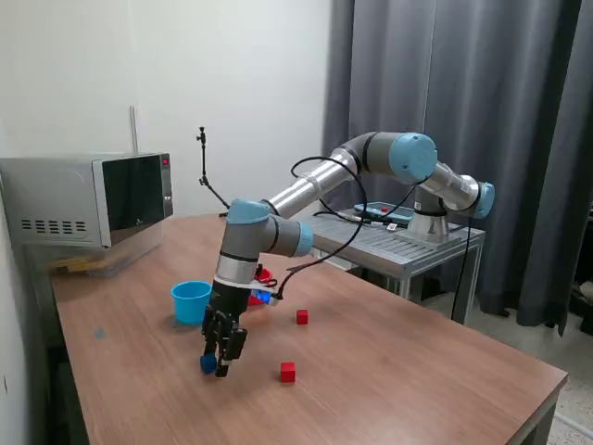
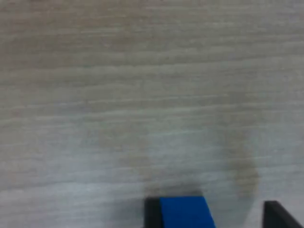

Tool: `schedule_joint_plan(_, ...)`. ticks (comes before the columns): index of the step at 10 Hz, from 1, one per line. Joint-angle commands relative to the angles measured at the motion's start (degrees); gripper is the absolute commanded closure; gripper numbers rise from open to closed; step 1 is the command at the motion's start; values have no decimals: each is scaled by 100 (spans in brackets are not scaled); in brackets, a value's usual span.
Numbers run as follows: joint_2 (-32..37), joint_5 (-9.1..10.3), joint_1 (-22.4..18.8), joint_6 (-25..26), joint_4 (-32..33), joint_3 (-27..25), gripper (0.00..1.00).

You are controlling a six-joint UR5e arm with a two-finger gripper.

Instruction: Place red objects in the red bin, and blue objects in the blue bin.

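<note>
My gripper grabs two opposite sides of the dark blue cube (image 1: 208,363) next, to sort it into the blue bin (image 1: 191,301).
My gripper (image 1: 219,360) hangs fingers-down at the table in front of the light blue cup (image 1: 192,301). It is open. A dark blue cube (image 1: 208,363) sits on the table between the fingers. In the wrist view the cube (image 2: 183,212) lies against one finger (image 2: 151,214), with a gap to the other finger (image 2: 278,213). Two red cubes lie on the table, one (image 1: 287,372) to the exterior view's right of the gripper and one (image 1: 302,317) farther back. The red cup (image 1: 263,275) is mostly hidden behind my wrist. No second blue cube shows clearly.
A microwave (image 1: 93,199) stands at the back on the exterior view's left. A metal side table (image 1: 398,243) carries the arm's base at the back right. The wooden table's edge (image 1: 519,352) runs on the exterior view's right.
</note>
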State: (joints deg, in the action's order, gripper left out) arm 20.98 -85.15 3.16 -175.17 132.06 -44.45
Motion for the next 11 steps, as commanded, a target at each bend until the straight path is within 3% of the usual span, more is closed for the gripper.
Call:
schedule_joint_plan(1,-6,-36,1,0,4,-11,100)
schedule_joint_plan(4,3,-80,1,0,4,-46,100)
schedule_joint_plan(6,99,-247,1,0,4,-46,100)
schedule_joint_plan(11,942,-405,62,-9,-22,-625,100)
